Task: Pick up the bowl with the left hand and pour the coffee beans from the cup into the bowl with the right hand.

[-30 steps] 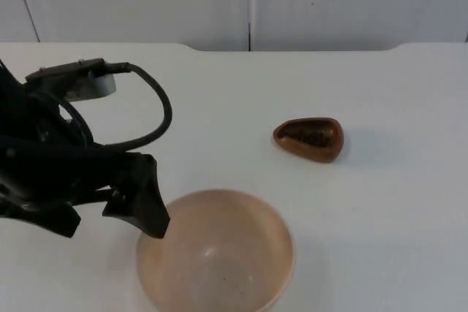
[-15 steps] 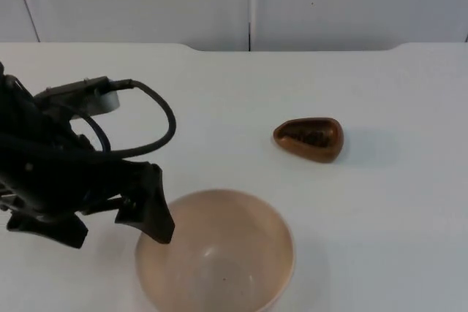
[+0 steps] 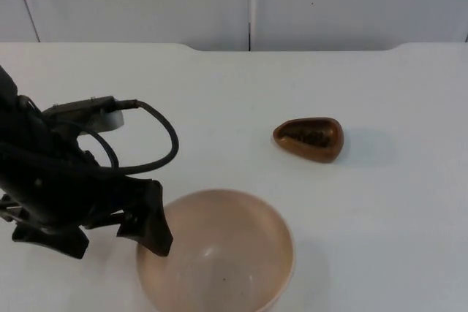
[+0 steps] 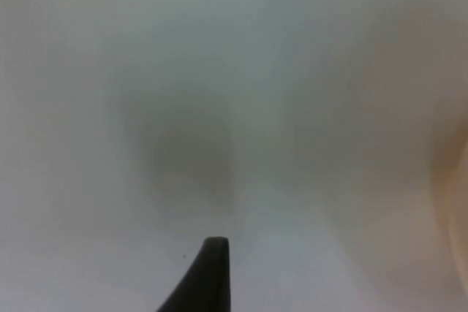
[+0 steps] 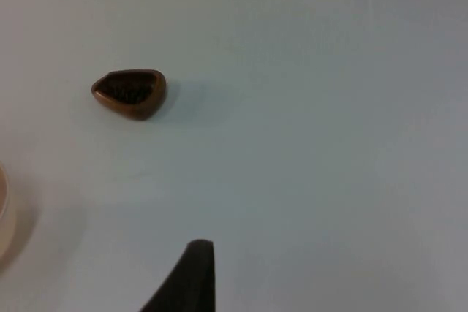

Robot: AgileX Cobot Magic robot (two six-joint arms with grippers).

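My left gripper pinches the bowl by its thin rim next, since the bowl's opening spreads wider than my fingers open.
A wide beige bowl [image 3: 219, 253] stands near the table's front edge; nothing shows inside it. The small brown cup [image 3: 309, 138] with dark coffee beans inside stands upright to the right of the middle, apart from the bowl. My left gripper [image 3: 121, 237] is open just left of the bowl, with one black finger [image 3: 152, 218] at the bowl's left rim. The left wrist view has the bowl's rim [image 4: 459, 202] beside bare table. My right gripper [image 5: 191, 277] waits over the table, well away from the cup [image 5: 130, 93] and the bowl's edge [image 5: 2, 213].
The white table top [image 3: 380, 224] runs back to the grey partition wall [image 3: 248, 1]. Open table lies between cup and bowl and to the right of the cup.
The left arm has shifted toward the table's front edge and lowered, bringing its finger closer to the bowl's left rim. Cup and bowl have not moved.
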